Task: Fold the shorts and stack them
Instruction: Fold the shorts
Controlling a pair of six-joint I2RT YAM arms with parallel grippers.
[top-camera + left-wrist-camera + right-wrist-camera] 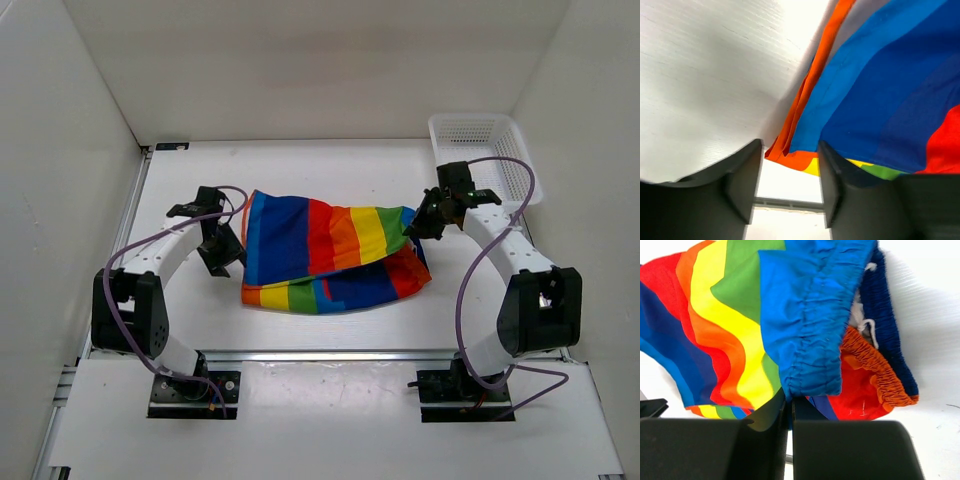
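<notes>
Both my grippers need to stretch and fold the shorts (330, 255), so my left gripper should next grab the blue panel's near corner (248, 282) at the hem of the shorts.
The rainbow-striped shorts (330, 255) lie partly folded in the middle of the table, the upper layer lifted at its right end. My right gripper (420, 222) is shut on the blue gathered edge of the shorts (810, 330) and holds it just off the table; the orange-red waistband (875, 372) shows beside it. My left gripper (222, 248) is open and empty, just left of the shorts' left edge. In the left wrist view the orange hem and blue panel of the shorts (875, 90) hang above the spread fingers (742, 180).
A white plastic mesh basket (482, 150) stands at the back right corner, just behind my right arm. White walls enclose the table on three sides. The table's metal front rail (330, 355) runs below the shorts.
</notes>
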